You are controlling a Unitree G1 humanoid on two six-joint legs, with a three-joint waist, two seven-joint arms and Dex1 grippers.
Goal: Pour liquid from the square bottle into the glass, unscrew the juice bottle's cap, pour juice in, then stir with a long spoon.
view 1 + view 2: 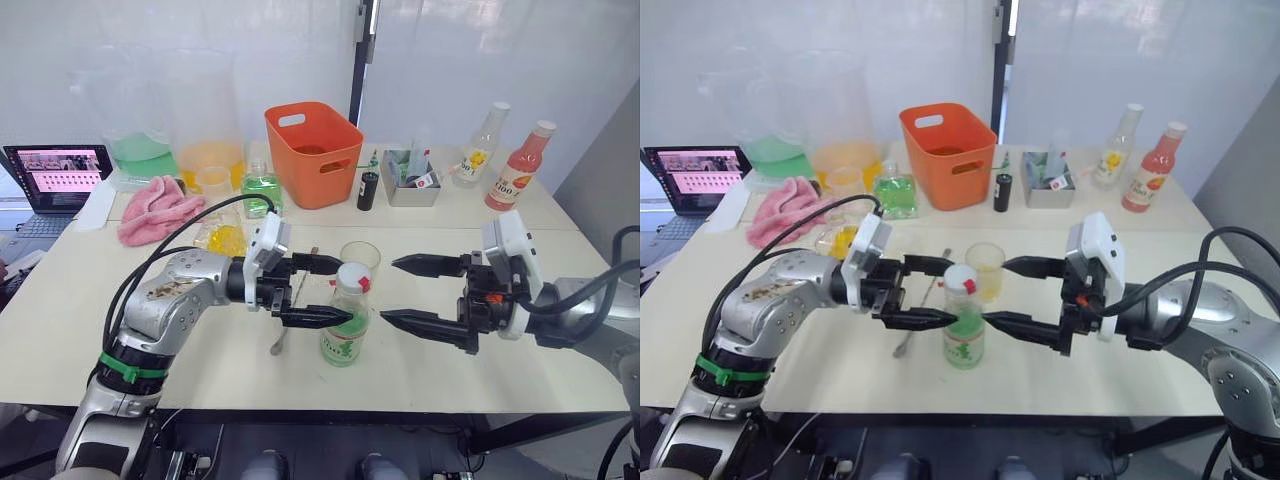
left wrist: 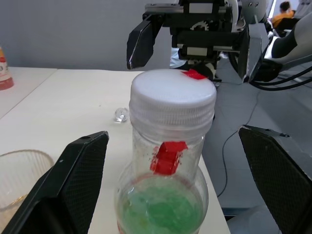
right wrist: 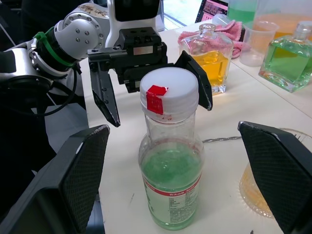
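Note:
My left gripper grabs the juice bottle by its neck [image 1: 350,302] next, which leaves the juice bottle's white cap [image 1: 354,277] free to unscrew.
The juice bottle [image 1: 346,325] stands upright at the table's middle front, green liquid filling it up to the shoulder, its white cap [image 1: 353,275] with a red mark screwed on. My left gripper [image 1: 333,291] is open, one finger on each side of the bottle's neck, not touching. From the right, my right gripper [image 1: 390,290] faces the bottle, also open, tips just short of it. The glass [image 1: 360,257] stands just behind the bottle with yellow liquid in it. The square bottle [image 3: 209,56] with yellow liquid stands behind my left arm. The long spoon [image 1: 920,315] lies flat under my left gripper.
At the back stand an orange basket [image 1: 312,150], a green-liquid square bottle [image 1: 261,190], big clear jugs [image 1: 205,130], a pink cloth [image 1: 155,208] and a laptop [image 1: 55,175]. A grey tray [image 1: 410,180], a yellow-label bottle [image 1: 480,145] and a pink-liquid bottle [image 1: 520,165] are back right.

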